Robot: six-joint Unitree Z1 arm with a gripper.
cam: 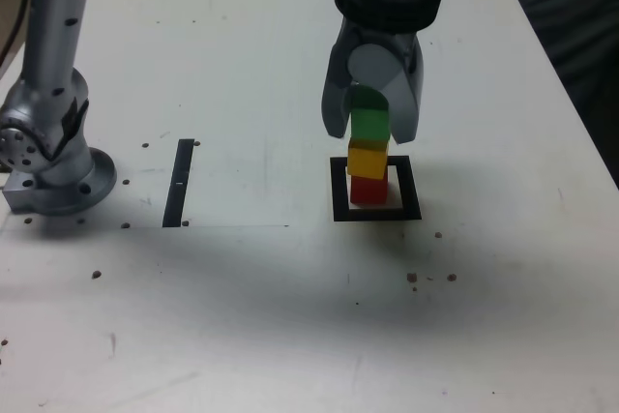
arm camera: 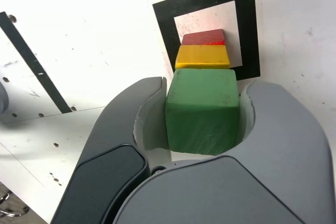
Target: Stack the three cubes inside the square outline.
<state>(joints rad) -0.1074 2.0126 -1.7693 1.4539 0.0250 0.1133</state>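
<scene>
I should open my gripper and let go of the green cube now. The green cube's base [cam: 369, 139] is on the yellow cube [cam: 368, 160] in the exterior view, so the green cube would stay standing.
The three cubes stand as one stack inside the square outline [cam: 338, 191]: red cube [cam: 367, 191] at the bottom, yellow cube [cam: 368, 160] on it, green cube [cam: 368, 123] on top. My gripper [cam: 371, 132] hangs straight over the stack, closed on the green cube with one finger on each side. In the wrist view the green cube [arm camera: 202, 111] sits between the jaws of the gripper [arm camera: 206, 85], which is closed on the cube. Beyond it are the yellow cube [arm camera: 202, 57], the red cube [arm camera: 203, 38] and the outline [arm camera: 164, 19].
A thin black strip [cam: 178, 181] lies on the white table [cam: 232, 316] at the exterior view's left of the outline. The arm's grey base [cam: 53, 166] stands at the far left. Small dark specks dot the table.
</scene>
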